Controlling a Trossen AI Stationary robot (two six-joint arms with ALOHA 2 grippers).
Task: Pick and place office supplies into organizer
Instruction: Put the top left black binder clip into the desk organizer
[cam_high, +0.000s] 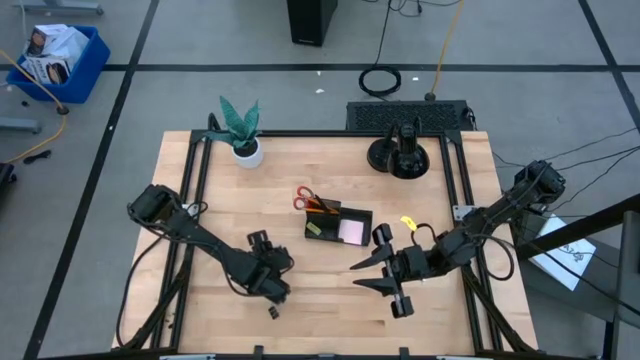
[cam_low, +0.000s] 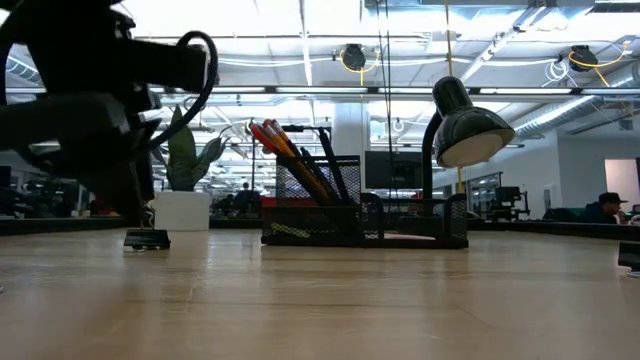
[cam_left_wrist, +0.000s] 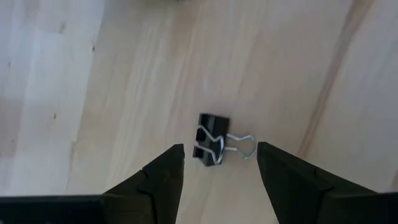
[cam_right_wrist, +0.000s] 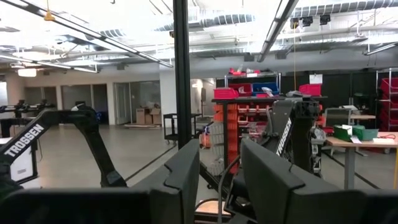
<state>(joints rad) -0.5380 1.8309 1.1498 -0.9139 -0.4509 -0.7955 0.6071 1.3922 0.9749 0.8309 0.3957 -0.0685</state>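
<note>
The left gripper should next grab the binder clip by its upright metal handle (cam_left_wrist: 211, 139). Then the clip can go into the black mesh organizer.
A small black binder clip (cam_left_wrist: 210, 147) with silver wire handles lies on the wood table near its middle, left of the organizer. It is hidden under my left gripper in the high view, but shows on the left in the low view. My left gripper (cam_left_wrist: 219, 149) hangs just over it, pointing steeply down and open, one finger on either side and clear of it. The black mesh organizer (cam_high: 338, 226) stands mid-table with pens and orange pencils upright in it. Right of it, my right gripper (cam_high: 356, 276) is raised and open, with nothing between its fingers.
Red-handled scissors (cam_high: 304, 198) lie at the organizer's far left corner, and a small yellow tag (cam_high: 408, 222) is on my right arm. A potted plant (cam_high: 241, 135) and a desk lamp's round base (cam_high: 400, 157) stand at the far edge. Bare wood surrounds the clip.
</note>
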